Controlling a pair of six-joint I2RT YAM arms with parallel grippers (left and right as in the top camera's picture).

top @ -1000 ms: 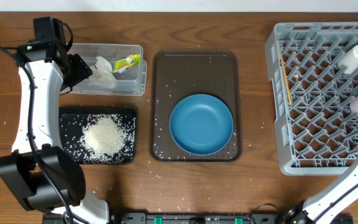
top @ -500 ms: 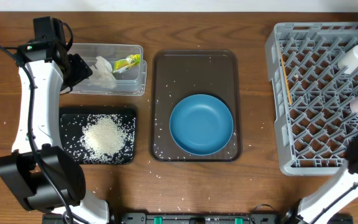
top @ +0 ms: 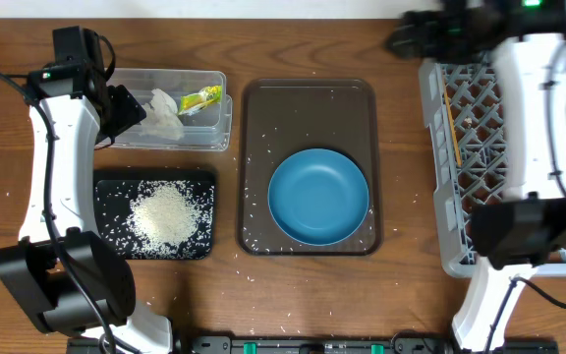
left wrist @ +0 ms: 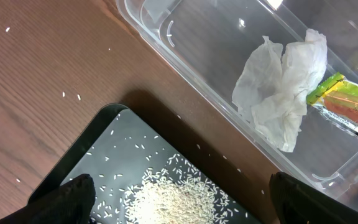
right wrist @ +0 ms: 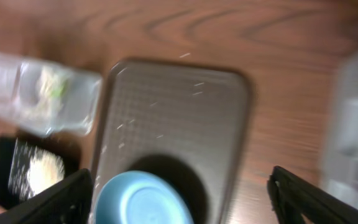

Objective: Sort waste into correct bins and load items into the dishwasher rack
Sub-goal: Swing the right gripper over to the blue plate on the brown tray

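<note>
I will grab the blue plate's rim with my right gripper on the side facing the black tray, leaving the plate's opposite rim free for the rack.
A round blue plate [top: 318, 197] lies on the brown serving tray [top: 308, 108], with nothing holding it. The clear tub [top: 131, 84] holds a crumpled white tissue [top: 163, 110] and a yellow-green wrapper [top: 201, 99]. White rice [top: 165, 214] is heaped in the black tray [top: 116, 192]. My left gripper [top: 126, 106] hangs open and empty by the tub's left end; its wrist view shows the rice [left wrist: 179, 199] between its fingertips [left wrist: 73, 199]. My right gripper [top: 406, 39] is open and empty above the table's far edge, left of the grey rack [top: 480, 226]. Chopsticks [top: 452, 128] lie in the rack. My right arm partly hides two cups.
Stray rice grains dot the brown tray and the wood around it. The blurred right wrist view looks down on the plate [right wrist: 145, 202], the brown tray [right wrist: 179, 112] and the tub [right wrist: 36, 93]. The rack fills the right side of the table.
My right arm has swung from the near right corner up across the rack to the far edge, and its jaws have opened. The left arm has not moved.
</note>
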